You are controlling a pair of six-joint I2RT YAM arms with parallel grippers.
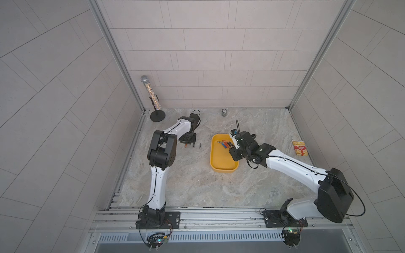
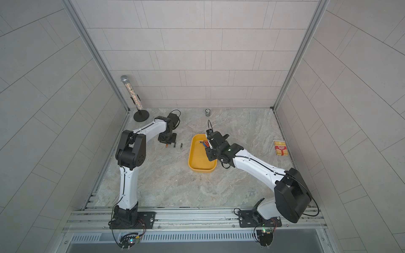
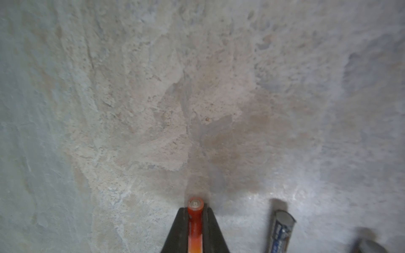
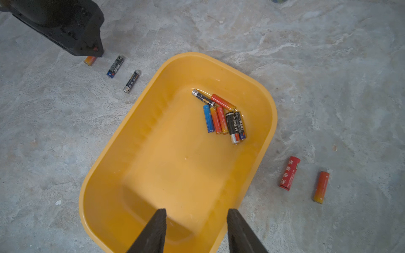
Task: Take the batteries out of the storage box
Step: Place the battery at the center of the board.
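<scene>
My left gripper should open now, because the flat table is close below the orange battery [image 3: 195, 219] and the battery would lie next to the black batteries.
The yellow storage box [image 1: 221, 169] [image 4: 105, 153] stands mid-table. Several batteries [image 4: 223, 116] [image 1: 224, 144], orange-red, black and one blue, lie heaped in its far part. My right gripper [image 4: 196, 211] hangs open and empty over the box's near end. Left of the box, my left gripper [image 3: 195, 210] is shut on an orange battery [image 3: 195, 219] [image 4: 89, 60], low over the table. Two black batteries [image 4: 115, 66] [image 4: 131, 81] lie on the table between it and the box. Two red batteries [image 4: 289, 173] [image 4: 321, 187] lie on the table on the box's other side.
A small silver can [image 1: 224, 113] stands by the back wall. A red-and-yellow striped packet [image 1: 299, 147] lies at the right wall. A glittery microphone on a black stand [image 1: 157, 115] occupies the back left corner. Tiled walls close three sides.
</scene>
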